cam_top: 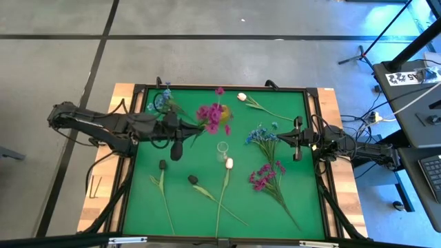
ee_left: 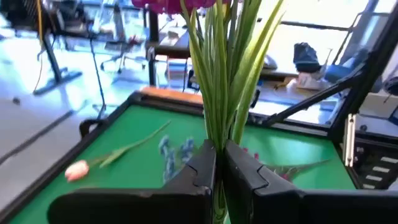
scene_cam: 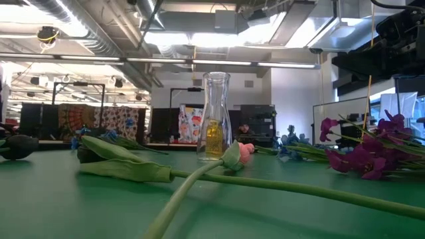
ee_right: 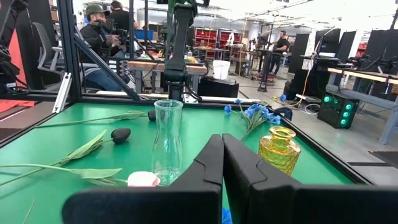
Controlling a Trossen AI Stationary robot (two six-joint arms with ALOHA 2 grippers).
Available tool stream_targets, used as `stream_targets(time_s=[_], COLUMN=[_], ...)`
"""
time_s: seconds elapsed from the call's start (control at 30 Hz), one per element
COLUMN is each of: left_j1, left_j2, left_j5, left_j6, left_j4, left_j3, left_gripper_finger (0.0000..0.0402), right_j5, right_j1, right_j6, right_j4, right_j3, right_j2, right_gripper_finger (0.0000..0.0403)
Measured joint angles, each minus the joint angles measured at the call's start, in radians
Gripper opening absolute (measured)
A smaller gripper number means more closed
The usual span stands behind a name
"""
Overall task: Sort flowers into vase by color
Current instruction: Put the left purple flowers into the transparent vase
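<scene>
The magenta flowers' stem ends are hanging beside the glass vase's opening, so it's too early to let go. My left gripper should keep holding the magenta flowers and move about 8 cm across, toward the glass vase, and about 6 cm down, until their stem ends go into the glass vase.
My left gripper [cam_top: 191, 129] [ee_left: 219, 169] reaches in from the table's left and is shut on a bunch of magenta flowers [cam_top: 213, 116]. A clear glass vase [cam_top: 222, 147] [ee_right: 168, 140] stands upright mid-table. A yellow vase [ee_right: 279, 149] [scene_cam: 213, 138] stands just beyond it, toward the far edge. My right gripper [cam_top: 297, 138] [ee_right: 221, 158] is shut at the table's right, beside a blue cluster [cam_top: 262, 133]. Flat on the mat lie a second magenta bunch [cam_top: 263, 176], two white-pink tulips [cam_top: 242, 97] [cam_top: 229, 163], two dark buds [cam_top: 162, 164] [cam_top: 193, 180] and more blue flowers [cam_top: 160, 98]. My left gripper pinches the green stems [ee_left: 219, 134] of the magenta bunch between its two fingers, several stems together. The fingers come about level from the table's left. The bunch is lifted clear of the mat, and its blossoms [cam_top: 215, 114] stand out beyond the fingertips, toward the table's middle.
A dark raised frame [cam_top: 313, 165] rims the green mat. The near tulip's long stem [scene_cam: 199, 182] runs across the near middle, just in front of the clear vase. People sit and stand in the room beyond the table [ee_right: 99, 31].
</scene>
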Motion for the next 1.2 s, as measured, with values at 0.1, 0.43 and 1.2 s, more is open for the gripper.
stream_targets(time_s=[0.1, 0.43, 1.2], left_j1=[0.000, 0.004, 0.153], left_j2=[0.026, 0.125, 0.375], left_j5=[0.000, 0.097, 0.298], left_j6=[0.008, 0.167, 0.130], left_j4=[0.071, 0.636, 0.957], left_j3=[-0.002, -0.195, -0.259], left_gripper_finger=[0.0011, 0.0011, 0.0011], right_j5=[0.000, 0.000, 0.000], right_j1=[0.000, 0.000, 0.000], right_j6=[0.000, 0.000, 0.000], right_j4=[0.000, 0.000, 0.000], right_j3=[0.000, 0.000, 0.000], right_j2=[0.000, 0.000, 0.000], right_gripper_finger=[0.0003, 0.0003, 0.0003])
